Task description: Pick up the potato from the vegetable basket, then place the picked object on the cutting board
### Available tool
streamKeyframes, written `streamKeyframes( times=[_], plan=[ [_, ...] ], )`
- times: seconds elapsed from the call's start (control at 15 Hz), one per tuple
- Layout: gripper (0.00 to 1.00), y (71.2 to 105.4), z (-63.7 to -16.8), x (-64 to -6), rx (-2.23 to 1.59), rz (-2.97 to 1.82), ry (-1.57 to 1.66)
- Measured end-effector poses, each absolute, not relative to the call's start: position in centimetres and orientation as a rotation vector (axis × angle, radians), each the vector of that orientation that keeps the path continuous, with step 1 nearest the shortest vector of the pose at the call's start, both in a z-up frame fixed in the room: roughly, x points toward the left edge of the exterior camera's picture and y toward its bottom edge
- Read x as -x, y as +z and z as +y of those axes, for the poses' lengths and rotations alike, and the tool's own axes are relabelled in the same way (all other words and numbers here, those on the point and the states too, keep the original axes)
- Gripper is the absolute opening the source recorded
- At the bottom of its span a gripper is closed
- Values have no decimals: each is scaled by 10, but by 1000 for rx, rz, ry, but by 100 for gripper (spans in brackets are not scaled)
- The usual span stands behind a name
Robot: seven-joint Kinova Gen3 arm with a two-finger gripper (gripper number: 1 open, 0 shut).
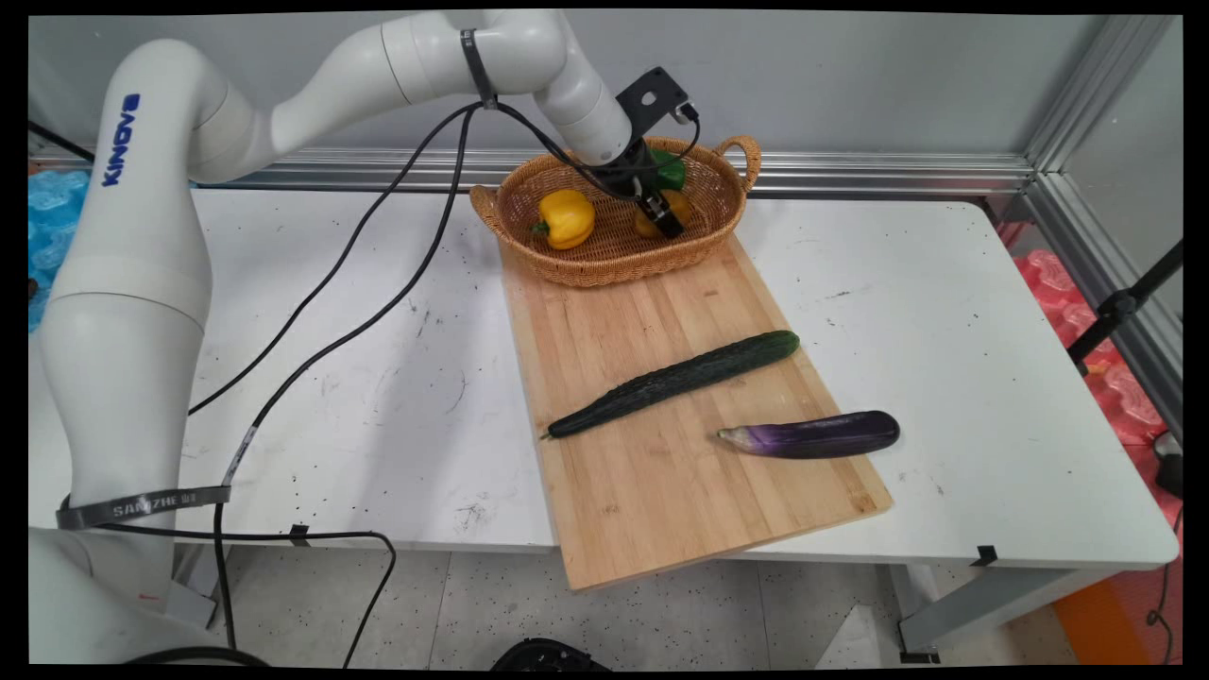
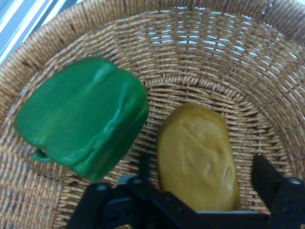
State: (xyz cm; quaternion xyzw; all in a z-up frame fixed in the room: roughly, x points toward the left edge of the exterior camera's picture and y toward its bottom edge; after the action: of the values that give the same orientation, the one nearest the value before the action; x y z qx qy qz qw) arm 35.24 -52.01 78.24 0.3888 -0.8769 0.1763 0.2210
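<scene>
I will next grab the yellow-brown lump (image 1: 676, 202) by its long sides with my gripper, to move it from the wicker basket to the cutting board (image 1: 657, 487).
My gripper (image 1: 663, 219) is down inside a wicker basket (image 1: 604, 269) at the back of the table. It is open, with one finger on each side of a dull yellow-brown potato-like lump (image 2: 198, 152), (image 1: 676, 202). In the hand view the gripper (image 2: 204, 164) straddles that lump; the left finger (image 2: 144, 168) is close against it and a small gap shows at the right finger (image 2: 263, 175). A green bell pepper (image 2: 86, 136), (image 1: 672, 170) lies right beside the lump. A yellow bell pepper (image 1: 566, 218) sits in the basket's left half.
The basket stands on the far end of a long wooden cutting board (image 1: 661, 472) whose near end overhangs the table's front edge. A dark green cucumber (image 1: 675, 382) lies slantwise on the board, and a purple eggplant (image 1: 814, 435) lies at its right edge. Black cables (image 1: 378, 312) hang over the table's left part.
</scene>
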Motion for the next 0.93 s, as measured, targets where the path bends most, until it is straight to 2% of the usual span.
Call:
streamKeyframes(
  times=[0.6,0.93],
  plan=[
    [0,786,-519,-348,-1039,-2439,453],
    [0,824,-516,-334,-980,-2436,474]
  ],
)
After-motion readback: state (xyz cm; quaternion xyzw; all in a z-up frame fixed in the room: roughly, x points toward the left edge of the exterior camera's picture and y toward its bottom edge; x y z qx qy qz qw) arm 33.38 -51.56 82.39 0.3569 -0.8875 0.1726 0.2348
